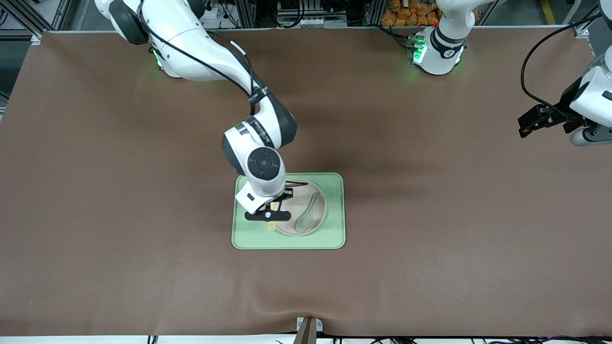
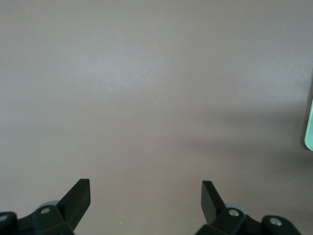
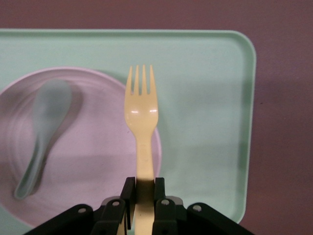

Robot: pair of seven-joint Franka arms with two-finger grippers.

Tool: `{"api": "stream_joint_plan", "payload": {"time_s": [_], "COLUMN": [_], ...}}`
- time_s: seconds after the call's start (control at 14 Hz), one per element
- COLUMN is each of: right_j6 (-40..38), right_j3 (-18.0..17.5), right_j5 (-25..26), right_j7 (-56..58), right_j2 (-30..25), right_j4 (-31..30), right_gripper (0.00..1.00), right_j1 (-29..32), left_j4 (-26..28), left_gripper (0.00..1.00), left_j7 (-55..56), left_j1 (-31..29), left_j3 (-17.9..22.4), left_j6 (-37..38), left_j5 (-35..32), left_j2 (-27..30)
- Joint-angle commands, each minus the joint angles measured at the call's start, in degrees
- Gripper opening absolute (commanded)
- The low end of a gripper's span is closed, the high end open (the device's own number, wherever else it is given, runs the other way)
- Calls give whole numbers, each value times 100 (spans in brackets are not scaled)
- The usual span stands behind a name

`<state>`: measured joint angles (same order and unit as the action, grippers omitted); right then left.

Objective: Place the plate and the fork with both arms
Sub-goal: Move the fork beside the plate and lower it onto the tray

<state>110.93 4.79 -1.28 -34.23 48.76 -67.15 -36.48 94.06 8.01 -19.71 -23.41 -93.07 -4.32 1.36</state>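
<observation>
The neck [image 3: 144, 149] of the fork [image 3: 141, 107] is over the plate's rim, so my right gripper should keep holding the fork for now. It needs to move about 6 cm across, over the tray beside the plate, and lower about 9 cm before it lets go.
The off-white plate [image 1: 313, 217] sits on the light green tray [image 1: 334, 239] in the middle of the table, with a pale green spoon [image 1: 306, 215] lying in it. My right gripper [image 1: 271, 215] is shut on the handle of the pale yellow fork [image 1: 271, 225] and holds it over the plate's rim and the tray. In the right wrist view the fork [image 3: 141, 107] points tines outward over the plate [image 3: 98, 156] and tray [image 3: 205, 98], gripped by the right gripper [image 3: 144, 188]. My left gripper [image 1: 528, 125] is open and empty, up over the left arm's end of the table; in its wrist view [image 2: 145, 188] bare mat and a sliver of the tray's edge show.
The brown mat [image 1: 143, 239] covers the whole table. A sliver of the green tray's edge [image 2: 309, 129] shows in the left wrist view. A small clamp [image 1: 307, 329] sits at the table's front edge.
</observation>
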Motion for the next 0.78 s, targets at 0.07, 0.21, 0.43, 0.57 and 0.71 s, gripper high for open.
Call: {"api": "stream_joint_plan", "payload": {"time_s": [0.07,0.21,0.43,0.57,0.71], "right_j6": [304,866,1395,1396,1440], "right_j3": [-93,-119,-110,-110,-119], "right_j5": [-4,-12,-30,-30,-30], "right_j7": [309,539,671,681,681], "right_j2": [-410,-805,-948,-913,-886], "right_j4": [-603,-1340,-1958,-2056,-2161], "right_gripper": [3,3,3,3,3], "right_j1": [430,624,660,651,599], "left_j4": [-72,-80,-255,-440,-590], "left_gripper": [100,100,100,100,100], "left_j7": [34,95,280,280,219], "left_j1": [920,1529,2101,2453,2533], "left_j3": [887,1329,1611,1909,1972], "left_j6": [122,122,218,438,701], "left_j5": [90,98,133,326,414], "left_j2": [154,154,75,75,75]}}
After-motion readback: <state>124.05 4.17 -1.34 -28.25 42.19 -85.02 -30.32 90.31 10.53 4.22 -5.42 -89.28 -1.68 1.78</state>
